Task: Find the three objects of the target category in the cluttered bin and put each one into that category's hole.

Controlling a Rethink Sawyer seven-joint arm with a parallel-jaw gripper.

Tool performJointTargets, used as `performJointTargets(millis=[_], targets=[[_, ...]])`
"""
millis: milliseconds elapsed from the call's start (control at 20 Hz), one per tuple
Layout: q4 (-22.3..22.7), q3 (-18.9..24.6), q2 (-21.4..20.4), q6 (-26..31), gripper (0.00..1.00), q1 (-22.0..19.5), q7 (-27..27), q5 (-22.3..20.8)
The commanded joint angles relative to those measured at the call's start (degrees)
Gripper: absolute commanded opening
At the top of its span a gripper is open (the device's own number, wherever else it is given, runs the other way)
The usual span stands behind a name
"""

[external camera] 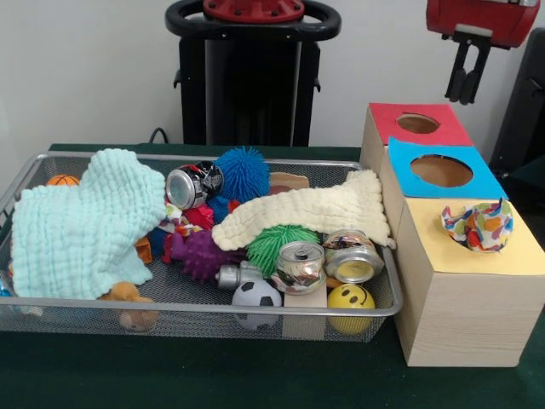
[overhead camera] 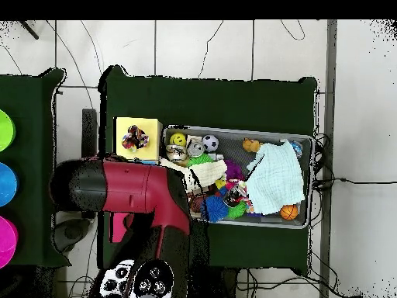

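I'll grab the dotted cloth's bunched folds next, to get it fully into the yellow-faced box's hole.
A dotted cloth (external camera: 477, 226), white with red, orange, yellow and blue dots, sits bunched in the hole of the yellow-faced wood box (external camera: 519, 251). It also shows in the overhead view (overhead camera: 134, 140). My gripper (external camera: 467, 94) hangs high above the red-faced box (external camera: 383, 119), closed and empty. The wire mesh bin (external camera: 196, 305) is full of clutter. A scrap of dotted fabric (external camera: 177, 225) peeks out beside the mint-green cloth (external camera: 81, 226). Any other dotted cloth is hidden. In the overhead view my arm hides the gripper.
The blue-faced box (external camera: 409, 158) stands between the red and yellow ones. A cream knit cloth (external camera: 306, 213) lies near spiky balls, cans, a soccer ball (external camera: 255, 300) and a smiley ball (external camera: 350, 300). The robot pedestal (external camera: 251, 77) stands behind the bin.
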Motion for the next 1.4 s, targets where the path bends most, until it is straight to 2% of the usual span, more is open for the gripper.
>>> performJointTargets(millis=[50, 350, 550, 650, 900, 1300, 1400], targets=[[3.02, 1.64, 1.51, -2.56, 0.00, -0.32, 7.99, -2.04], [3.07, 4.41, 2.25, -5.37, 0.00, -1.50, 7.91, 0.29], [0.47, 3.71, 4.13, -6.08, 0.00, -0.11, 11.13, 1.11], [0.87, 3.34, 4.80, -8.32, 0.00, 0.40, 11.74, 0.89], [1.74, 4.83, 6.31, -14.04, 0.00, -1.29, 10.14, 1.14], [3.59, 7.07, 6.17, -18.78, 0.00, -3.01, 10.64, 3.70], [3.66, 6.98, 5.85, -18.51, 0.00, -2.93, 10.69, 4.10]])
